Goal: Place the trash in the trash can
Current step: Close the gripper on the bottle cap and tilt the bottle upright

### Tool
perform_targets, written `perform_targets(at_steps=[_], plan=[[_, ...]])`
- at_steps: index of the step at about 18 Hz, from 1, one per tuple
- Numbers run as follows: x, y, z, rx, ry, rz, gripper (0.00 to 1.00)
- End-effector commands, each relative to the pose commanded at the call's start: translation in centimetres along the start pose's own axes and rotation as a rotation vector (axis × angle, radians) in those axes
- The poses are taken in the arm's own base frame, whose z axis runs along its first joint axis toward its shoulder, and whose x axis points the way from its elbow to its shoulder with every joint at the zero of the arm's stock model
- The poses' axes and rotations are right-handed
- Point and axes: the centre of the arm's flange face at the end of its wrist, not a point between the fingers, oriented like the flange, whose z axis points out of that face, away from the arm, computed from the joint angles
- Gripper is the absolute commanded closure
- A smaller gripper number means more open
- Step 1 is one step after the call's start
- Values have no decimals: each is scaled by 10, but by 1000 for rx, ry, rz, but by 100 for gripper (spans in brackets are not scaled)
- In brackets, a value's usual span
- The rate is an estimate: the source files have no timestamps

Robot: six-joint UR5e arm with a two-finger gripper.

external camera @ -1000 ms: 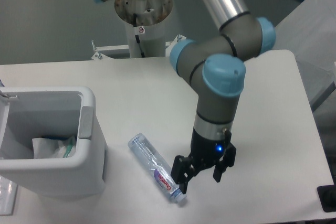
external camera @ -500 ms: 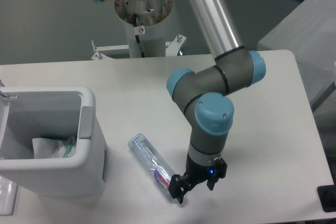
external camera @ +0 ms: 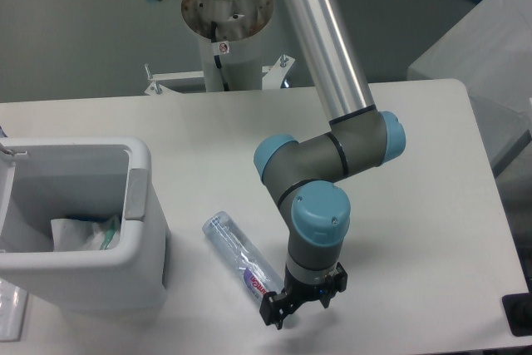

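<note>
The robot's gripper needs to grab the clear plastic bottle by its labeled end point(external camera: 262, 287) next, to drop the trash in the trash can.
A clear plastic bottle point(external camera: 241, 255) with a purple-red label lies on the white table, slanting from upper left to lower right. My gripper point(external camera: 296, 309) hangs low over the table at the bottle's lower right end, its fingers open, the left finger point(external camera: 270, 312) beside the bottle's cap end. Whether it touches the bottle I cannot tell. The white trash can point(external camera: 141, 214) stands at the left. Inside it lies a crumpled clear-white wrapper point(external camera: 83, 234) with a green mark.
The arm's base column point(external camera: 224, 22) rises behind the table. The table's front edge lies just below the gripper. A dark object point(external camera: 517, 313) shows at the lower right corner.
The gripper has moved left and down toward the table's front, closing in on the bottle's lower end. The bottle and the wrapper have not moved.
</note>
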Motion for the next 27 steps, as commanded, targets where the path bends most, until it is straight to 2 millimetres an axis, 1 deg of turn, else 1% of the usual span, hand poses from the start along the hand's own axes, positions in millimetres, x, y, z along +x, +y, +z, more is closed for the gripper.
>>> perform_targets(at_steps=[3, 6, 9, 10, 13, 14, 15, 16, 22, 24, 25, 27], plan=[[4, 1, 4, -5, -5, -11, 8], [3, 1, 8, -9, -10, -12, 11], [4, 3, 11, -14, -16, -9, 19], [5, 3, 12, -15, -22, -6, 20], [7, 5, 14, -17, -36, -2, 30], [9, 6, 15, -18, -37, 1, 36], [10, 6, 15, -19, -37, 2, 39], [10, 8, 17, -25, -39, 2, 44], [13, 12, 20, -33, -46, 8, 53], [13, 16, 23, -38, -60, 12, 63], [18, 18, 23, -40, -69, 21, 65], [19, 19, 23, -39, -78, 24, 68]])
